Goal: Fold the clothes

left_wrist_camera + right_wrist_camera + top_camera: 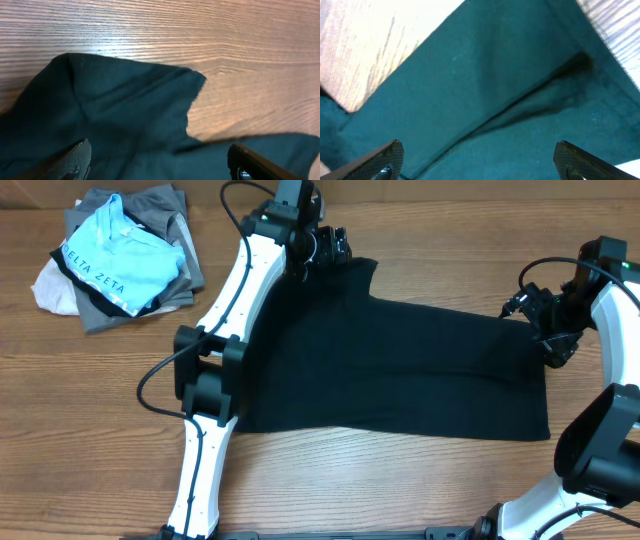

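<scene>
The black T-shirt's far side should fold toward its near edge, so my left gripper next needs to grab the black T-shirt's far corner (350,273) (146,102) by the sleeve.
The black T-shirt (400,370) lies spread flat across the middle of the wooden table. My left gripper (335,248) is open over its far left corner, a sleeve (125,115) that shows between the spread fingers (159,162) in the left wrist view. My right gripper (555,330) is open over the shirt's far right edge. In the right wrist view the fingers (480,160) stand wide apart above the fabric (510,75), which has a fold line running across it. Neither gripper holds anything.
A pile of other garments lies at the far left corner: a light blue "DELTA ZETA" shirt (125,265) on grey (155,210) and white (55,290) clothes. Bare wooden table (100,410) surrounds the shirt at the front and left.
</scene>
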`<state>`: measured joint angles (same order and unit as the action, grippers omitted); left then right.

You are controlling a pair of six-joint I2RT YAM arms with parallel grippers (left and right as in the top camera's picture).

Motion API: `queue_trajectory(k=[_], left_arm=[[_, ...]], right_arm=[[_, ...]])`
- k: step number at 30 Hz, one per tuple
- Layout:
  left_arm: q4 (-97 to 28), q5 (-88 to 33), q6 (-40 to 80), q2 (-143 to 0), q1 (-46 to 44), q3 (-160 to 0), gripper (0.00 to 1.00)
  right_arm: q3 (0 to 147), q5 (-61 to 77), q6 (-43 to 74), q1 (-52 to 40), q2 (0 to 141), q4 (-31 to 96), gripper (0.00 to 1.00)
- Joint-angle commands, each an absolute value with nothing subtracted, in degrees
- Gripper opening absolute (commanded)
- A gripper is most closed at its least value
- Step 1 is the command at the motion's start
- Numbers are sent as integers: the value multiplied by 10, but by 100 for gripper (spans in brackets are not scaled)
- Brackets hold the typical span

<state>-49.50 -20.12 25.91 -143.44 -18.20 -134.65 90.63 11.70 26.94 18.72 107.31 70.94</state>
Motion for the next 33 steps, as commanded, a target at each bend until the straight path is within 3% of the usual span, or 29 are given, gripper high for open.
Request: queue_trajectory(k=[1,25,28,33], left_arm=[[-476,-214,286,-1452,-185,-1371,89],[-446,-173,324,-1511,-180,-1371,87],[-439,-173,324,-1511,-180,-1371,80],[-436,-171,324,-1512,-180,-1371,56]], right_arm=[[917,88,265,186,1069,714,100],[917,69,252,186,1069,727,100],[917,69,252,186,1069,723,99],[917,69,255,186,1069,700,99]])
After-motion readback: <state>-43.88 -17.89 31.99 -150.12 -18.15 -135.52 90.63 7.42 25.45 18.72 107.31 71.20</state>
